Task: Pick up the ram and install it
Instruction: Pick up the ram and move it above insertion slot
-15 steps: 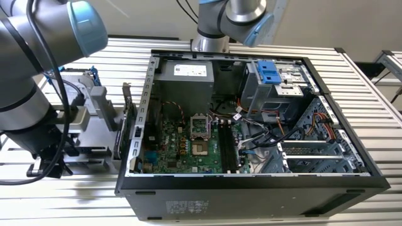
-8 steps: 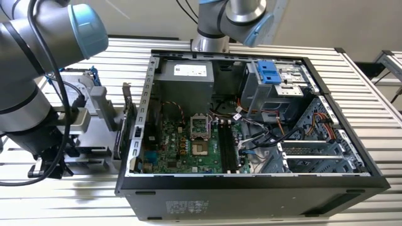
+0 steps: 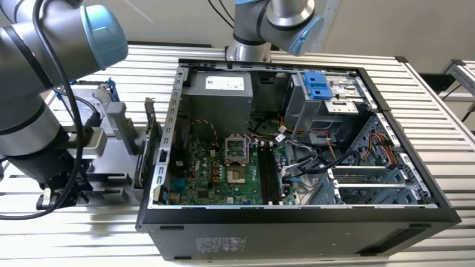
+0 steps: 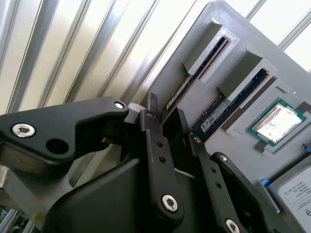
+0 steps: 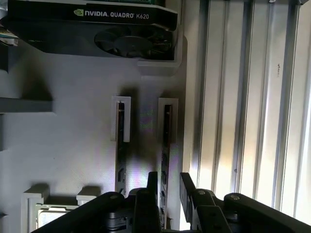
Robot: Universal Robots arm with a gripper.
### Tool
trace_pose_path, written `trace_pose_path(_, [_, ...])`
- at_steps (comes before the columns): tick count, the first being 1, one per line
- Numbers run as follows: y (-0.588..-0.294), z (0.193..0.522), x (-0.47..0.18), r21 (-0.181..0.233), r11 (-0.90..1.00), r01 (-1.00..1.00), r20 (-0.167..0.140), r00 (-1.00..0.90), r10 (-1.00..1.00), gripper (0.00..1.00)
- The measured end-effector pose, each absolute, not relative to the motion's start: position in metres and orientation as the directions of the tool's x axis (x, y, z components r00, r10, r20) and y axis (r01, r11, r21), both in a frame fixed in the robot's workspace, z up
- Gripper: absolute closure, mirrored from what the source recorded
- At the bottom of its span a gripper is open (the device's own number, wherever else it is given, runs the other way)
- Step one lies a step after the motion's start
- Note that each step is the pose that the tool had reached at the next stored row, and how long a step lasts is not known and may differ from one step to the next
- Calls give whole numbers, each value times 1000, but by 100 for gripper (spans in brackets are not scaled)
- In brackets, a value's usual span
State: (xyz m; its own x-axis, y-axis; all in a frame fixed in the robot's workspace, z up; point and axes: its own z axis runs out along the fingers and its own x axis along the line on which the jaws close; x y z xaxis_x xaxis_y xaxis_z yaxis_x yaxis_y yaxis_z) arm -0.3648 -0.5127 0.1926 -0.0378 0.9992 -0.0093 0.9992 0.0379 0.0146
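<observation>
My gripper grabs the flat sides of the ram stick's open middle between its fingers next, while grey holder posts wrap that ram stick's ends.
Two ram sticks stand on edge in slots of a grey holder [image 5: 73, 145]. One ram stick [image 5: 166, 131] runs between my fingertips in both wrist views, also seen as ram [image 4: 181, 90]. My gripper [image 5: 169, 180] is open, one finger [image 5: 152, 183] on each side of that stick with a small gap. The other ram stick [image 4: 228, 104], blue with a label, sits in the neighbouring slot, also ram [image 5: 120, 136]. In the second wrist view the gripper [image 4: 165, 114] is low over the holder. The black memory slots [image 3: 268, 175] lie on the motherboard inside the open case.
A graphics card [image 5: 97, 29] rests at the holder's far end. A silver processor chip [image 4: 277, 119] and a hard drive [image 4: 296, 194] sit beside the ram. The open computer case [image 3: 297, 222] stands to the exterior view's right of the holder [image 3: 122, 119], on a slatted metal table [image 3: 89, 239].
</observation>
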Motion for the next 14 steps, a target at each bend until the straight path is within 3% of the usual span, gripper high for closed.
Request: trace_pose_path(14, [-513, 192, -365, 15, 38, 999, 2, -38, 999, 0])
